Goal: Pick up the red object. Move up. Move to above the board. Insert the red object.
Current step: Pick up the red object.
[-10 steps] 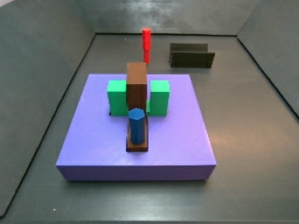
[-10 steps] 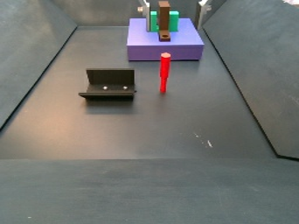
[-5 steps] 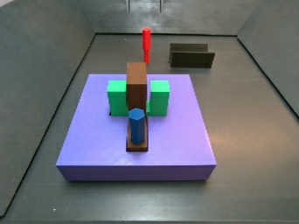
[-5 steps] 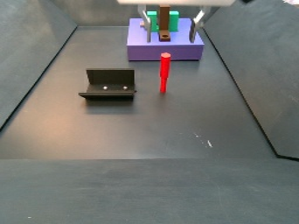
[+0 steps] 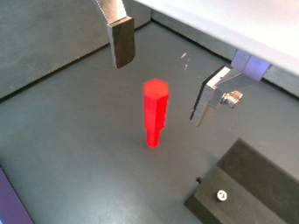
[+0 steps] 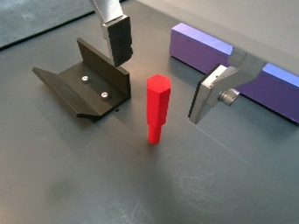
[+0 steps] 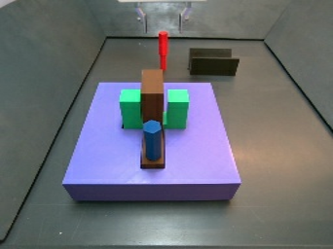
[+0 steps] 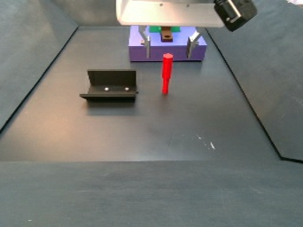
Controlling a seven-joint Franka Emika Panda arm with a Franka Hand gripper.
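The red object has to go into the board (image 7: pixel 182 160) with its lower tip, so I next need to grab it by its top (image 7: pixel 163 35) and leave that tip free.
The red object (image 5: pixel 155 109) is a thin red peg standing upright on the dark floor; it shows in both wrist views (image 6: pixel 156 105) and both side views (image 7: pixel 163 46) (image 8: pixel 167 74). My gripper (image 5: pixel 160 90) is open and empty, just above the peg, with one finger on either side of its top (image 6: pixel 159 87). In the side views the gripper hangs at the upper edge over the peg (image 7: pixel 164 19) (image 8: pixel 168 43). The purple board (image 7: pixel 182 160) carries a green block (image 7: pixel 173 107), a brown block (image 7: pixel 152 89) and a blue cylinder (image 7: pixel 152 139).
The fixture (image 8: pixel 110 85) stands on the floor beside the peg, also seen in the wrist views (image 6: pixel 82 83) (image 5: pixel 251 188) and a side view (image 7: pixel 213 62). Grey walls enclose the floor. The board's edge (image 6: pixel 233 66) lies beyond the peg.
My gripper has come down into the side views from above and now hangs over the red peg. The peg, the board and the fixture have not moved.
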